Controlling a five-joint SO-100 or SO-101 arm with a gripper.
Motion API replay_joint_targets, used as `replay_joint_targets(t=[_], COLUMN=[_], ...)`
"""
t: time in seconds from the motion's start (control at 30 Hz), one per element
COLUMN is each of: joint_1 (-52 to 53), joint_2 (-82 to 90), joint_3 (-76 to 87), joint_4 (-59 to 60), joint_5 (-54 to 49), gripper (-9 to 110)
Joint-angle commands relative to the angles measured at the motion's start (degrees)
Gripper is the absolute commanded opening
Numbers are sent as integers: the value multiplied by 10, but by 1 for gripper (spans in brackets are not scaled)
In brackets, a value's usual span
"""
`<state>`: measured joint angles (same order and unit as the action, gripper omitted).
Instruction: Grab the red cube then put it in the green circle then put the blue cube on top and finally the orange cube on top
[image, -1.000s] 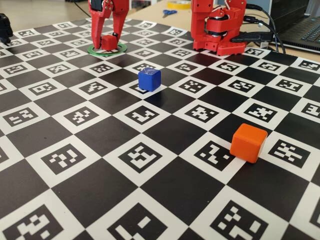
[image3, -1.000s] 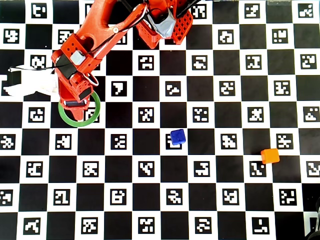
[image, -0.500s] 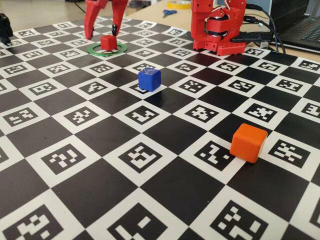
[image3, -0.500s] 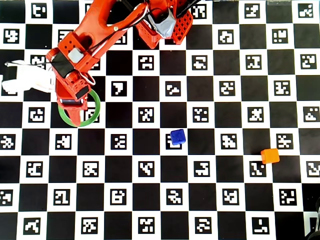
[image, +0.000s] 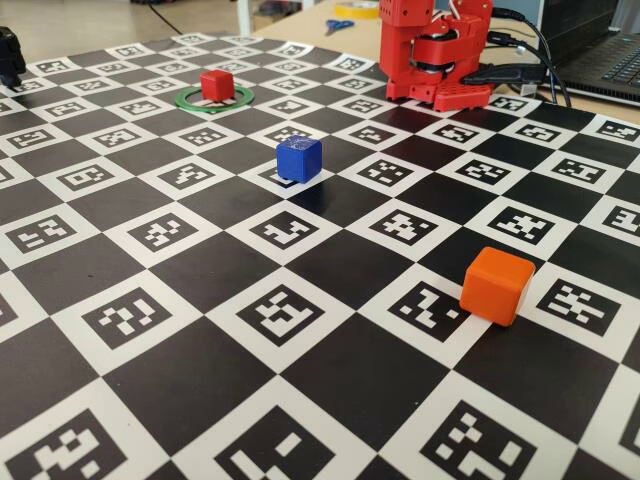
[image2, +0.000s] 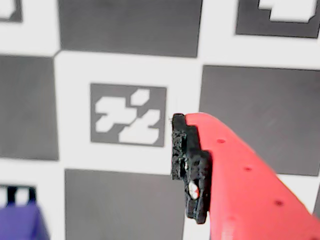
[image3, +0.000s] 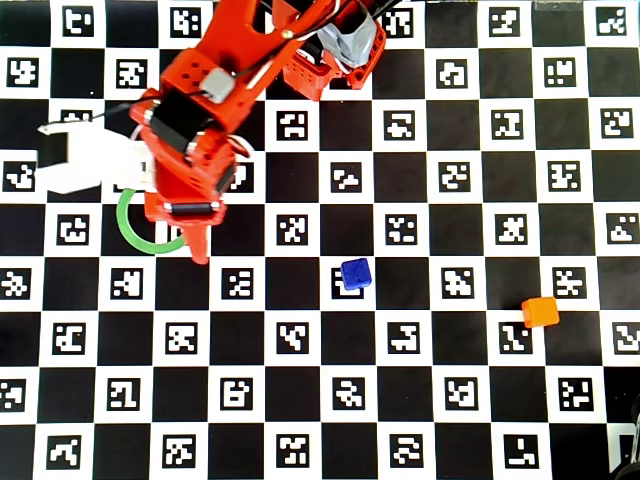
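Note:
I should stack the blue cube (image: 299, 158) on the red cube (image: 216, 84), so my gripper should next grab the blue one by its opposite sides.
The red cube (image: 216, 84) sits inside the green circle (image: 214, 98) at the far left of the fixed view, with nothing touching it. In the overhead view my raised arm hides the red cube and covers the right part of the green circle (image3: 133, 234). My gripper (image3: 190, 242) hangs above the circle's right edge, open and empty. The wrist view shows only one red finger (image2: 192, 170) with a black pad. The blue cube (image: 299, 158) (image3: 354, 273) stands mid-board, and its blurred corner (image2: 20, 222) shows in the wrist view. The orange cube (image: 497, 284) (image3: 540, 312) lies to the right.
The checkerboard mat (image: 300, 400) with marker squares covers the table. The red arm base (image: 435, 50) stands at the far edge. Behind it lie scissors (image: 338, 25), cables and a laptop (image: 610, 60). A black object (image: 8, 55) sits at the far left.
The gripper let go of the red cube in the green circle, opened and rose out of the fixed view. Seen from overhead, the arm swung to the right. The cubes stayed put.

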<state>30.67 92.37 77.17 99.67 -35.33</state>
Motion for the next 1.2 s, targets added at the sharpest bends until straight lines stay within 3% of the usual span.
replay_joint_targets(t=[0.0, 0.5, 1.17], joint_1=[-69, -301, -385], joint_2=[62, 59, 12], joint_3=[-58, -12, 200], joint_4=[54, 9, -225], joint_5=[51, 218, 279], gripper=[42, 42, 42])
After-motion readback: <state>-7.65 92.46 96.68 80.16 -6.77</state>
